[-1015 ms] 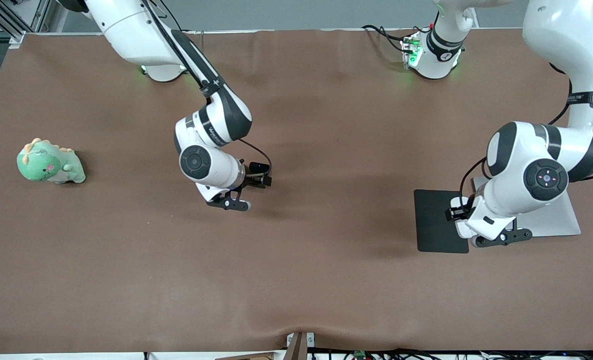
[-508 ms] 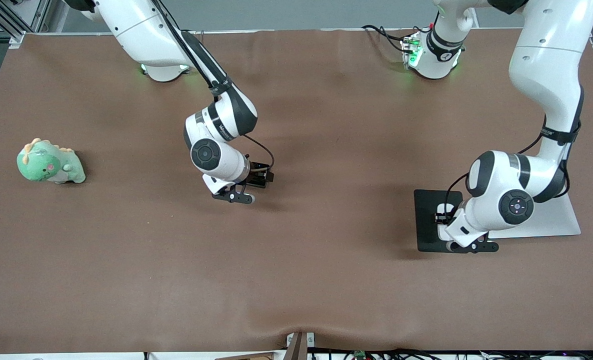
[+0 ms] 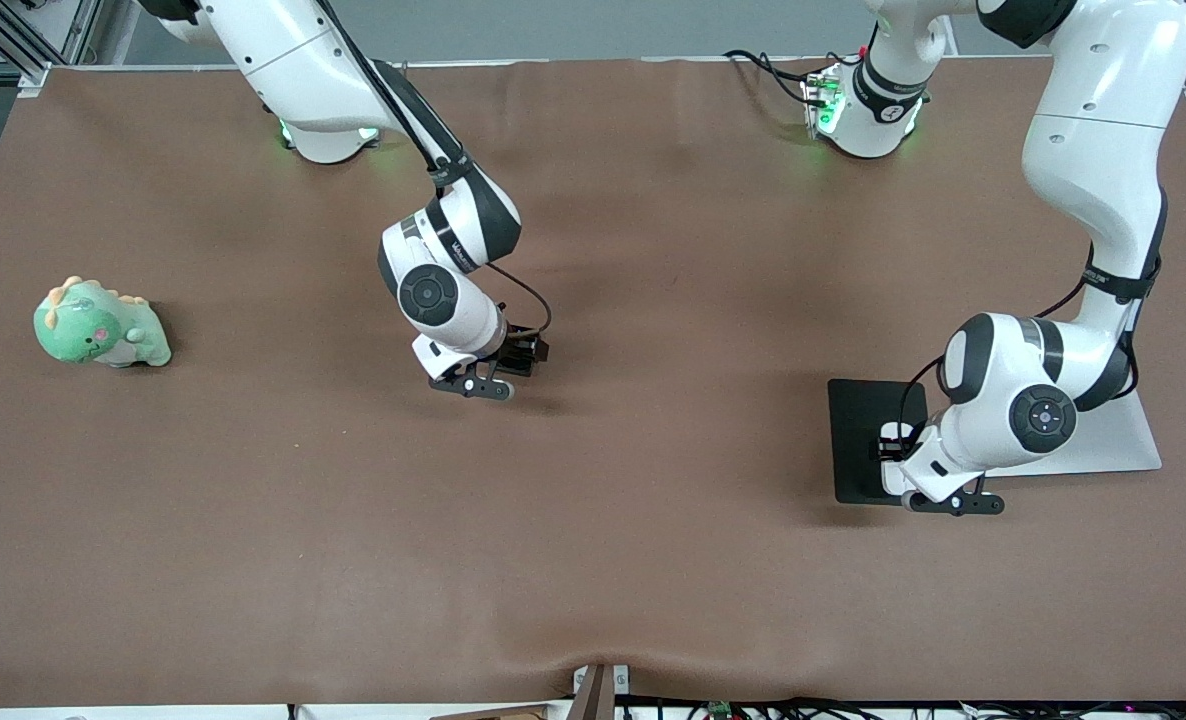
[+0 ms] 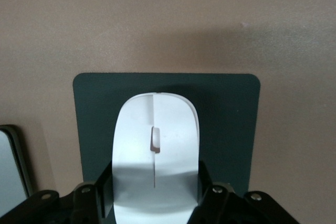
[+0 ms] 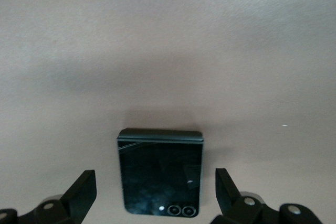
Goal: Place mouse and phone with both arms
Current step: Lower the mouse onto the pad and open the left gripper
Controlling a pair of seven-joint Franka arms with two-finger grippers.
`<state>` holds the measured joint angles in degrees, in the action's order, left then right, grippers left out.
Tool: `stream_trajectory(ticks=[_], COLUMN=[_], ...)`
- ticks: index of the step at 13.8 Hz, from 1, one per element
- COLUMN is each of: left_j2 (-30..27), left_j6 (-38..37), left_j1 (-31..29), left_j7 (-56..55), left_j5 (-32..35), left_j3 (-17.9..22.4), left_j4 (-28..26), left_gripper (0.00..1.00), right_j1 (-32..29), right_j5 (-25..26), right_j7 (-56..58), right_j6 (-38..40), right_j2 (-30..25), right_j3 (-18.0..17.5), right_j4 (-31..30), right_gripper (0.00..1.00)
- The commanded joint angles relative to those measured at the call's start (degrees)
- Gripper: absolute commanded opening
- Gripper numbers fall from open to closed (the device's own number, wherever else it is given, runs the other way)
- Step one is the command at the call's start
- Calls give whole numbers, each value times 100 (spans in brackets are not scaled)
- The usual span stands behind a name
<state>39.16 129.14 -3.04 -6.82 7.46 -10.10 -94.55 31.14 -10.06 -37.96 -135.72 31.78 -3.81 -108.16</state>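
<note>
My right gripper needs to go lower before it closes on the black phone (image 5: 160, 177), because its fingertips are above the phone in the right wrist view, with bare table between them.
The white mouse (image 4: 156, 145) with its grey centre line sits between the fingers of my left gripper (image 4: 155, 190), which is shut on its sides. It hangs low over the black pad (image 4: 231, 119); I cannot tell whether it touches the pad. In the front view my left gripper (image 3: 953, 500) is over the pad's (image 3: 861, 440) edge nearest the camera. The glossy black phone (image 5: 160, 177) lies flat on the brown table, camera lenses toward the wrist. My right gripper (image 5: 156, 187) stands open with one finger on each side of it, not touching. My right gripper (image 3: 471, 385) hides the phone in the front view.
A silver slab (image 3: 1103, 445) lies beside the black pad toward the left arm's end. A green dinosaur plush (image 3: 101, 325) sits at the right arm's end of the table. The brown cloth (image 3: 653, 560) covers the whole table.
My left arm has carried the mouse from above the silver slab's edge across onto the black pad and lower. My right gripper has shifted slightly and come down around the phone.
</note>
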Motion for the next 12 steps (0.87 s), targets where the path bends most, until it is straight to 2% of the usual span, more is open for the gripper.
stream_trajectory(ticks=[1,5,6,7,8,12], left_j2=[179,407,434,417,408,172], left_j6=[224,681,752,753,744,595], left_j1=[58,110,102,76,84,23], left_j7=[50,-29,-47,-47,-74,-82], left_j5=[-78,-35,-26,-61,-78,-87], left_j3=[-18,-1,-9,-9,-9,-36], left_j4=[77,103,103,94,94,50], left_gripper=[0,0,23,66,100,100], right_j1=[102,147,164,199,199,252], right_j5=[337,338,338,338,338,338], right_j7=[-492,-668,-695,-704,-712,-765], right_j6=[-51,-130,-165,-226,-244,-253], right_j2=[-119,-84,-67,-40,-31,-14], right_j3=[48,39,39,39,39,47], right_j4=[-153,-153,-153,-153,-153,-188], right_gripper=[100,100,100,100,100,100])
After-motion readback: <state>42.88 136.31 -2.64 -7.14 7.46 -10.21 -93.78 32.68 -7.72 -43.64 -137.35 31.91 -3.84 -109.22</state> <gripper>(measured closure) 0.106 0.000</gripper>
